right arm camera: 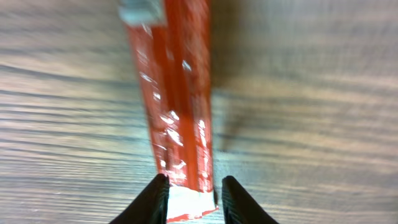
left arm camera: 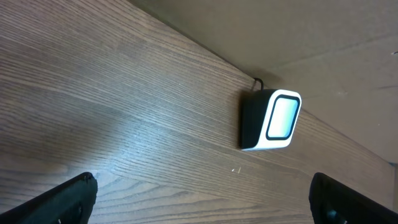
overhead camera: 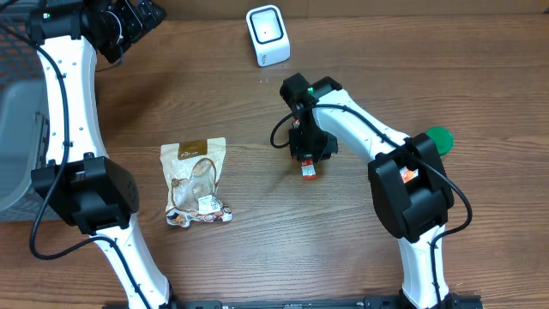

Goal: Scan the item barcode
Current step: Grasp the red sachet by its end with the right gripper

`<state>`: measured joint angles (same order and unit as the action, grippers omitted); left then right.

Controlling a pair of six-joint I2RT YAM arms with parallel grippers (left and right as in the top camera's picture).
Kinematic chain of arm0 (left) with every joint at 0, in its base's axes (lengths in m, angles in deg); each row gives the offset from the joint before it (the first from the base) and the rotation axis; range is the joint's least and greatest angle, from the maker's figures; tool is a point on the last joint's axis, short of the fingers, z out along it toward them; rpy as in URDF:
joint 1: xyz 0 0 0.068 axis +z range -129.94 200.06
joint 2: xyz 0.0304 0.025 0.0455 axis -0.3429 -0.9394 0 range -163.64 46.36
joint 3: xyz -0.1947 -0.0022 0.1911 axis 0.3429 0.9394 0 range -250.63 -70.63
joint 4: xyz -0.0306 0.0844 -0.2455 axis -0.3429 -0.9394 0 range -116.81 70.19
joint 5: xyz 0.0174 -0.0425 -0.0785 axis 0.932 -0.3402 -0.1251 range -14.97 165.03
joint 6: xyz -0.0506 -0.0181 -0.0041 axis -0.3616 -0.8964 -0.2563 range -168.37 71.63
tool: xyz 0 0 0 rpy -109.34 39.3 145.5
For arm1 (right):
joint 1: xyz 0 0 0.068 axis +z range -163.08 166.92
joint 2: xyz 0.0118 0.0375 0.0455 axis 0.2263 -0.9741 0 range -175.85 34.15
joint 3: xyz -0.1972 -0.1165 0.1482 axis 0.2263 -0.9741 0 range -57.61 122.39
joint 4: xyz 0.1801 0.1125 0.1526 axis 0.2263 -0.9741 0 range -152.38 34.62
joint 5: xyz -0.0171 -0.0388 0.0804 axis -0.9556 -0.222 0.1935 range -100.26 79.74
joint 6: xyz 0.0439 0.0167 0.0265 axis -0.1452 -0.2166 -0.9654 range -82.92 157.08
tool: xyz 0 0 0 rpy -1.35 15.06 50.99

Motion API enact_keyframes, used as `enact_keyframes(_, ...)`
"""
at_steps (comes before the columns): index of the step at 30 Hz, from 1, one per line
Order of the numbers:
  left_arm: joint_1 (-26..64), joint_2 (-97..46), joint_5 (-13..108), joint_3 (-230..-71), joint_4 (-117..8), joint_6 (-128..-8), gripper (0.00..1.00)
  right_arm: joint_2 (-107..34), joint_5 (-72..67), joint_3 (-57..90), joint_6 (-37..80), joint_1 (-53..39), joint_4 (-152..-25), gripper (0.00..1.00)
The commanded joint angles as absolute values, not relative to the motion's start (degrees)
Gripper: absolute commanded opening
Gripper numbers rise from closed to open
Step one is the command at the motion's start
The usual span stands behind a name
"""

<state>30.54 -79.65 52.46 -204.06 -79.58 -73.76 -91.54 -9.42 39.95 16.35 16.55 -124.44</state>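
The right gripper grabs the slim red packet by its white end (overhead camera: 308, 168) (right arm camera: 191, 200) next, to leave the packet's red length free for the handover to the left gripper.
The item is a slim red packet (right arm camera: 177, 106) with a white end, lying on the wood table (overhead camera: 480, 69); the overhead view shows that end (overhead camera: 309, 171) poking out below my right gripper (overhead camera: 310, 153). In the right wrist view the right gripper (right arm camera: 194, 183) straddles the white end with its jaws narrowly apart; the left finger (right arm camera: 155, 199) touches the packet and a thin gap shows at the right finger. The white barcode scanner (overhead camera: 268, 34) stands at the back, its lit window (left arm camera: 283, 117) facing my left gripper (left arm camera: 202, 202), which is wide open and empty.
A clear snack bag (overhead camera: 196, 182) lies left of centre. A grey bin (overhead camera: 17, 146) sits at the left edge. A green round object (overhead camera: 439, 137) rests behind the right arm.
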Motion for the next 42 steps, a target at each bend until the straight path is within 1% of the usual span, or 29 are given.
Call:
enact_keyframes(1, 30.1, -79.2, 51.6, -203.9, -79.6, -74.1, 1.0, -91.8, -10.7, 42.2, 19.6, 16.7, -124.4, 0.38)
enact_keyframes(3, 30.1, -79.2, 51.6, -203.9, -79.6, -74.2, 1.0, -91.9, -12.6, 42.2, 19.6, 16.7, -124.2, 0.43)
enact_keyframes(7, 30.1, -79.2, 51.6, -203.9, -79.6, -74.2, 1.0, -91.9, -16.5, 42.1, 19.6, 16.7, -124.7, 0.45)
enact_keyframes(14, 30.1, -79.2, 51.6, -203.9, -79.6, -74.1, 1.0, -92.0, -8.7, 40.8, 19.1, 17.1, -127.6, 0.46)
enact_keyframes(24, 30.1, -79.2, 51.6, -203.9, -79.6, -74.2, 1.0, -92.1, -8.7, 37.3, 18.9, 17.2, -127.1, 0.44)
enact_keyframes(29, 30.1, -79.2, 51.6, -203.9, -79.6, -74.1, 0.99, -92.1, -8.7, 36.9, 18.9, 17.2, -125.3, 0.38)
enact_keyframes(38, 30.1, -79.2, 51.6, -203.9, -79.6, -74.1, 1.0, -92.1, -8.7, 36.5, 18.9, 17.2, -125.9, 0.38)
enact_keyframes(42, 30.1, -79.2, 51.6, -203.9, -79.6, -74.1, 1.0, -92.1, -8.6, 34.8, 18.9, 17.2, -124.2, 0.34)
